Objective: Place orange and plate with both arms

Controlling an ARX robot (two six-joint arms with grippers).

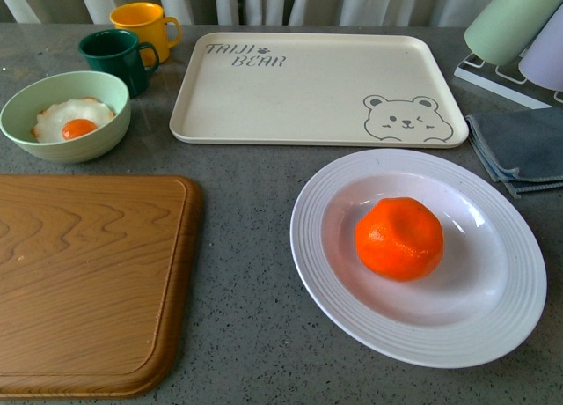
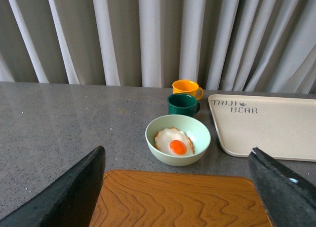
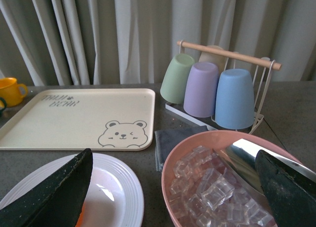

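The orange and plate need to go on the bear-print tray (image 1: 317, 88), so the robot's right gripper should next pick up the plate by its ridged rim (image 1: 527, 277).
The orange (image 1: 399, 237) sits in the middle of the white ridged plate (image 1: 334, 286), which lies on the grey table at the front right. Neither arm shows in the front view. In the left wrist view my left gripper (image 2: 180, 197) is open and empty above the wooden cutting board (image 2: 177, 200). In the right wrist view my right gripper (image 3: 173, 187) is open and empty; the plate's rim (image 3: 123, 187) shows by one finger, with only a sliver of the orange (image 3: 79, 220) visible behind that finger.
A cream bear-print tray (image 1: 308, 88) lies behind the plate. A pale green bowl (image 1: 66, 114) with a fried egg, a dark green mug (image 1: 114, 57) and a yellow mug (image 1: 145, 26) stand back left. A grey cloth (image 1: 519, 145), a cup rack (image 3: 217, 84) and a pink bowl of ice (image 3: 212, 187) are at the right.
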